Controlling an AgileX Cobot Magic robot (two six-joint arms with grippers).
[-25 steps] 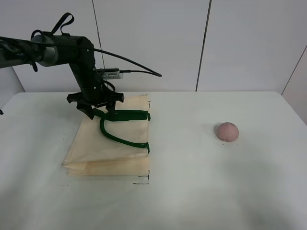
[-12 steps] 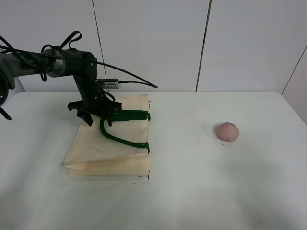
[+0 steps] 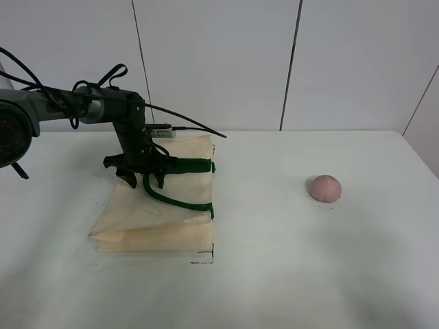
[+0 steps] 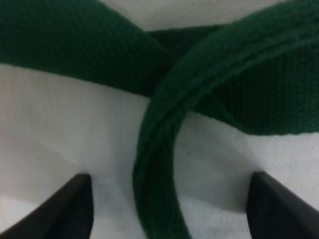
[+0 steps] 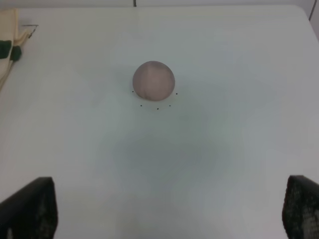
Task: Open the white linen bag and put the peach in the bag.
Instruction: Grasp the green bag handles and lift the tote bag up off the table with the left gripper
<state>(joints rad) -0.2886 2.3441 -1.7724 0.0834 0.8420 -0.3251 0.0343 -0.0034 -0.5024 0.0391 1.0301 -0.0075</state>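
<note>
My left gripper should close on the green strap now, because both fingers reach down to the cream cloth on either side of the strap.
The white linen bag lies flat on the left of the table, its dark green strap handles looped on top. My left gripper is open and low over the bag, its fingers on either side of a strap. In the left wrist view the gripper straddles a green strap on the cream cloth. The peach sits alone on the right of the table. In the right wrist view the right gripper is open and empty, well short of the peach; the bag's edge shows too.
The white table has a black corner mark by the bag's near right corner. White wall panels stand behind. The right arm is out of the exterior high view.
My left gripper has come down from above the bag's far edge onto the bag, closer to the strap. The bag and the peach have not moved.
</note>
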